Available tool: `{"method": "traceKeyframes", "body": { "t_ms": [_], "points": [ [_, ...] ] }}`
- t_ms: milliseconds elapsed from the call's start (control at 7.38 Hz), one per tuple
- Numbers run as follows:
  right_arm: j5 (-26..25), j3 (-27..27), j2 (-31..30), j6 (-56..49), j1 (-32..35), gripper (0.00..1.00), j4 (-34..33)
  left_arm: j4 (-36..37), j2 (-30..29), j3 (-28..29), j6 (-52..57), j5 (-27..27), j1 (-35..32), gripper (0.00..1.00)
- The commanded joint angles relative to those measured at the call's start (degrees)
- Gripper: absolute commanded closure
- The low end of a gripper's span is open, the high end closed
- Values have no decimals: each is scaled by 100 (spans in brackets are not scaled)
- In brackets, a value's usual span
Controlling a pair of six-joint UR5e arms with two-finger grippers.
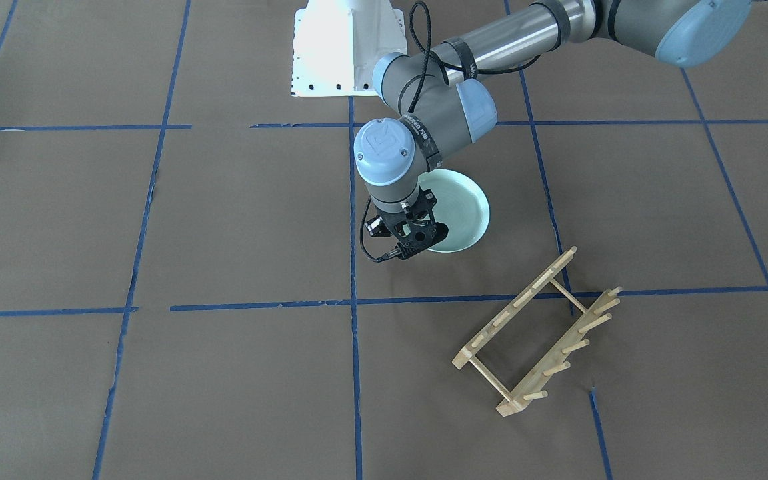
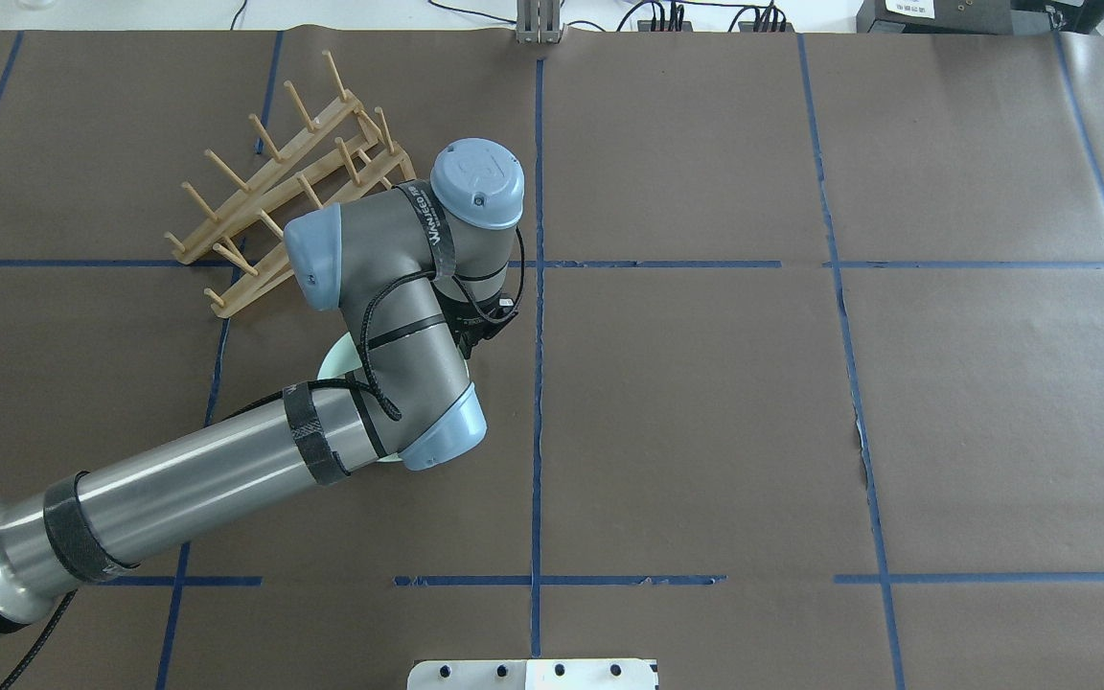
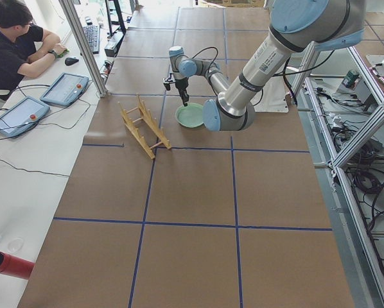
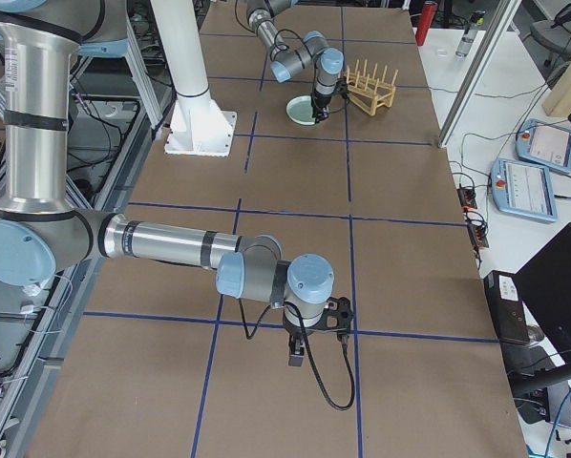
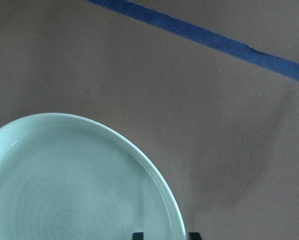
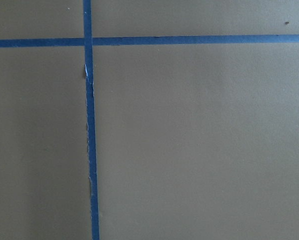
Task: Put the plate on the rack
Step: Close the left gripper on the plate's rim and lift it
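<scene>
Next, my left gripper needs to grab the plate by its rim to stand it upright in the wooden rack.
The pale mint-green plate lies flat on the brown table; my left arm hides most of it in the overhead view. My left gripper points down at the plate's edge. In the left wrist view the plate fills the lower left, and the gripper is open, its two fingertips standing either side of the rim. The wooden rack stands empty a short way from the plate and also shows in the overhead view. My right gripper hangs far off over bare table; I cannot tell its state.
The white robot base stands at the table's edge. Blue tape lines grid the brown surface. An operator sits at a side desk with tablets. A red cylinder stands upright beside the table.
</scene>
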Motion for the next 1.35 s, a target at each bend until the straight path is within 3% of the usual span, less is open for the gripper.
{"method": "traceKeyframes", "body": {
  "t_ms": [0, 406, 948, 1083, 1219],
  "points": [
    [0, 0, 0, 0, -6, 0, 0, -221, 102, -4, -21, -1, -4, 100],
    [0, 0, 0, 0, -6, 0, 0, -178, 120, -187, -38, -79, -91, 100],
    [0, -9, 0, 0, -6, 0, 0, -230, 172, -1783, -73, -1254, -1099, 100],
    [0, 0, 0, 0, 2, 0, 0, -657, 172, -2006, -221, -1518, -1555, 100],
    [0, 0, 0, 0, -6, 0, 0, -1670, 242, -1999, -701, -1747, -2012, 100]
  ]
}}
